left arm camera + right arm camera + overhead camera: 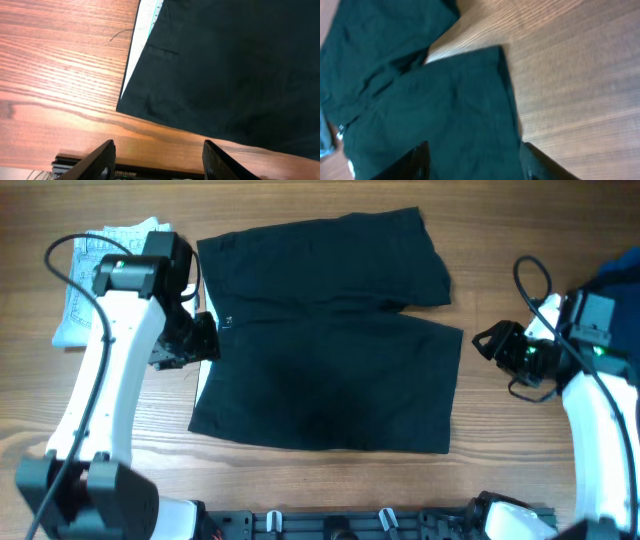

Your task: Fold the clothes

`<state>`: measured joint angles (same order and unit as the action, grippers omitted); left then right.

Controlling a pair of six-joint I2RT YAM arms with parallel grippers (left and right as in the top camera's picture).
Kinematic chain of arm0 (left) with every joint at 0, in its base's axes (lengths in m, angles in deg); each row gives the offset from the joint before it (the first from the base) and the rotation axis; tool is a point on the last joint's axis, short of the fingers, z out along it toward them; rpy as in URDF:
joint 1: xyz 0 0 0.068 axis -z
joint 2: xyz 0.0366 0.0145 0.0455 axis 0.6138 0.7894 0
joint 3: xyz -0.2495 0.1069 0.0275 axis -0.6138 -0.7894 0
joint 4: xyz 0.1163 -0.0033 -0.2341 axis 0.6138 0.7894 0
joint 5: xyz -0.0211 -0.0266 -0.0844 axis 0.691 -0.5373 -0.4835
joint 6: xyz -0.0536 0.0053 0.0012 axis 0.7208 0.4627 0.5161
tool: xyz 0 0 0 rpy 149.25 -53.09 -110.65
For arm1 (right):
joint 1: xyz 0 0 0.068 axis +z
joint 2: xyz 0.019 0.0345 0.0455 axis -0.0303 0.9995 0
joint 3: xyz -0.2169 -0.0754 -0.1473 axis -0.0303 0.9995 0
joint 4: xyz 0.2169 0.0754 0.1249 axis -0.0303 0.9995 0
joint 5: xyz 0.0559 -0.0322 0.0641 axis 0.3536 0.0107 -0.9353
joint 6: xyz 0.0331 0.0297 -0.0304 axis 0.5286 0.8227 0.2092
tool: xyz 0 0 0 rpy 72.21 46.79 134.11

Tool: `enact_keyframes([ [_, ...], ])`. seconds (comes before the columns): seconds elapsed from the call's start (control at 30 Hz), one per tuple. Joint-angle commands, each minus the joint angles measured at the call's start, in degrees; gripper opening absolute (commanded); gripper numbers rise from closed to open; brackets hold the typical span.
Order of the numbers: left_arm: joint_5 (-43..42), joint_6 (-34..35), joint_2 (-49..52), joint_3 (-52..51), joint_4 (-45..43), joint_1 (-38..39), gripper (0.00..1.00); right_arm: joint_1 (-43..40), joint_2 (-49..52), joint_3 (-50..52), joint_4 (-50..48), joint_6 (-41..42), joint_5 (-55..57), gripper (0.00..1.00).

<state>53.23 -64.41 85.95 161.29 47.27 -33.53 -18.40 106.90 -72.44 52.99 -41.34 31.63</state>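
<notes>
The near leg is to be folded over the other, so the robot's left gripper will grab the near waistband corner of the dark shorts next.
Dark shorts [330, 340] lie flat on the wooden table, waistband to the left and both legs pointing right. My left gripper [190, 340] is open and empty at the waistband's left edge; in the left wrist view its fingers [157, 160] hover over bare wood just off the shorts' corner [220, 65]. My right gripper [490, 342] is open and empty just right of the lower leg's hem; in the right wrist view its fingers [472, 162] hang above the dark fabric [435, 100].
A folded light-blue denim garment [95, 275] lies at the far left behind the left arm. A dark blue garment [615, 275] sits at the right edge. A black rail [370, 525] runs along the table's front edge.
</notes>
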Motion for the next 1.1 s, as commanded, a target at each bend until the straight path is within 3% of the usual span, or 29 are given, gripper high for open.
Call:
enact_keyframes([
  [0.0, 0.8, 6.6, -7.1, -2.2, 0.7, -0.4, 0.56, 0.1, -5.6, 0.0, 5.0, 0.7, -1.9, 0.63],
  [0.07, 1.5, 9.6, -9.8, -5.2, 0.4, -0.4, 0.61, 0.1, -6.1, 0.0, 8.2, 0.7, -1.9, 0.65],
  [0.17, 2.9, 16.5, -13.2, -12.2, -1.6, -1.9, 0.77, 0.1, -5.6, 0.7, 12.2, 0.5, -1.9, 0.66],
  [0.27, 2.2, 21.4, -14.6, -19.3, -3.8, -4.0, 0.78, 0.1, -4.9, 2.1, 12.5, -0.6, -1.9, 0.66],
  [0.43, -7.9, 22.4, -14.6, -32.6, -12.0, -9.8, 0.62, 0.1, -4.8, 3.9, 12.3, -4.0, -1.9, 0.66],
  [0.57, -12.2, 28.0, -14.6, -40.5, -17.6, -15.8, 0.51, 0.1, -4.7, 4.0, 12.2, -5.4, -1.5, 0.66],
  [0.7, -17.9, 28.0, -14.6, -44.2, -21.1, -21.0, 0.51, 0.1, -4.7, 4.0, 12.0, -5.4, -1.5, 0.66],
  [0.77, -18.5, 29.7, -14.6, -45.5, -23.1, -22.6, 0.66, 0.1, -4.7, 4.0, 11.7, -5.4, -1.5, 0.66],
  [0.83, -18.9, 32.3, -14.6, -47.4, -25.6, -23.4, 0.70, 0.1, -4.7, 4.0, 11.1, -5.4, -1.5, 0.66],
  [1.0, -22.1, 35.2, -14.6, -53.5, -34.5, -23.5, 0.62, 0.1, -4.7, 4.0, 10.1, -5.3, -1.5, 0.66],
  [1.07, -22.1, 35.2, -14.6, -55.2, -38.0, -23.5, 0.54, 0.1, -4.7, 4.0, 9.9, -5.3, -1.5, 0.66],
])
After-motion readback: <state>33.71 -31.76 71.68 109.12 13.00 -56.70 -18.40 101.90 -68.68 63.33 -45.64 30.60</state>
